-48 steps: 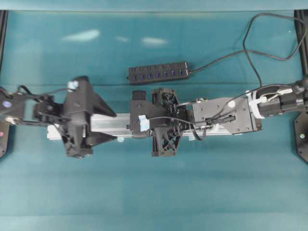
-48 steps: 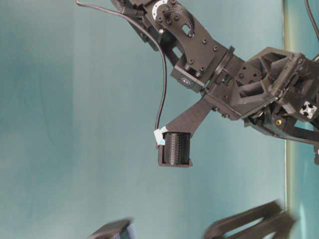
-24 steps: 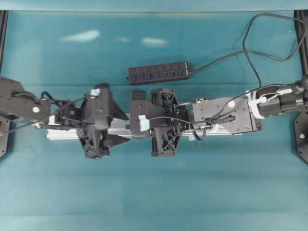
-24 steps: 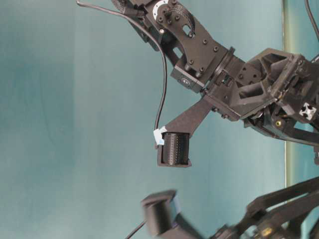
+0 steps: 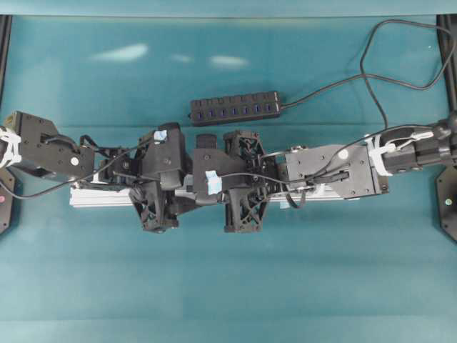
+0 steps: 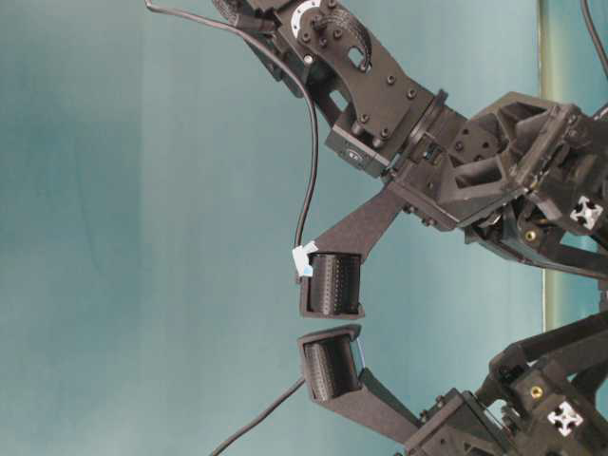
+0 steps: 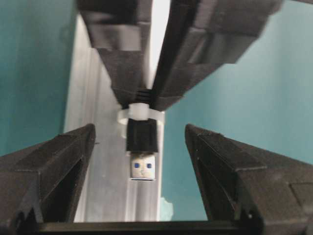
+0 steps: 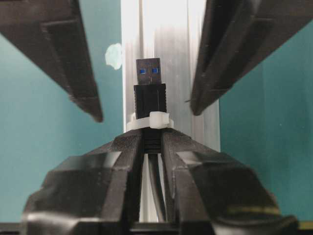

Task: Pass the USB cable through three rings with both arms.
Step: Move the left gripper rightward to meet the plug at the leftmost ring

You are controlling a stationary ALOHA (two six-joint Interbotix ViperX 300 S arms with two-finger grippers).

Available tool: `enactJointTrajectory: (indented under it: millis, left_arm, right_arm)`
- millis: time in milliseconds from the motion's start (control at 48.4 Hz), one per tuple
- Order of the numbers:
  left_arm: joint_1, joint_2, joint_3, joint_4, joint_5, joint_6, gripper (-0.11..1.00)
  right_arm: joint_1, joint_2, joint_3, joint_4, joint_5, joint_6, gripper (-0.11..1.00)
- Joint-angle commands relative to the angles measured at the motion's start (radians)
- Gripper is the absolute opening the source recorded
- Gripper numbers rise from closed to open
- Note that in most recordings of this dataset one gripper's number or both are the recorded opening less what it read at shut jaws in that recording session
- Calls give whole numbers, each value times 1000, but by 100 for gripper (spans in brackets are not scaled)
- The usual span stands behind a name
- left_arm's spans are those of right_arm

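The ring and the right gripper crowd the cable end of the black plug. The left gripper will grab the plug next by its housing beyond the ring (image 7: 142, 138).
My right gripper (image 8: 152, 134) is shut on the USB cable just behind its black plug (image 8: 149, 83). The plug pokes through one whitish ring (image 8: 157, 120) on the silver rail (image 8: 176, 49). In the left wrist view the plug (image 7: 142, 147) shows its metal tip with blue inside, just past the ring (image 7: 139, 111). My left gripper (image 7: 140, 129) is open, one finger on each side of the plug and not touching it. From overhead, the left gripper (image 5: 182, 187) and the right gripper (image 5: 200, 187) meet tip to tip over the rail (image 5: 96, 196). The other rings are hidden.
A black hub with blue sockets (image 5: 234, 108) lies behind the rail. Its cord (image 5: 371, 96) loops at the back right and runs down to the right arm. A pale-blue tape tab (image 8: 114, 55) sits on the teal cloth beside the rail.
My left arm has slid right along the rail until its open jaws flank the plug tip. The right arm has stayed still, holding the cable.
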Motion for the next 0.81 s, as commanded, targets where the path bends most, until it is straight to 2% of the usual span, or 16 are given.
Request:
enactJointTrajectory:
  millis: [0,103,248,392,537,785]
  left_arm:
    - [-3,-9,-8,2,-8,2,80]
    - [-3,-8,-11,0,-9,2,79]
    - [-3,-6,-12,2,-9,3,70]
    - [-3,-6,-12,0,-9,6,50]
    - [-3,-6,-14,2,-9,9,24]
    - [-3,-6,-14,2,-12,17,22]
  right_arm:
    - [3,-12,-9,2,-14,9,-8]
    - [3,-12,-9,2,-14,9,-8]
    - [3,-12,-8,2,-14,8,-8]
    - [3,-12,-8,2,-14,8,-8]
    - [3,-12,-8,2,-14,8,-8]
    - [3,-14,-5,2,-14,8,-8]
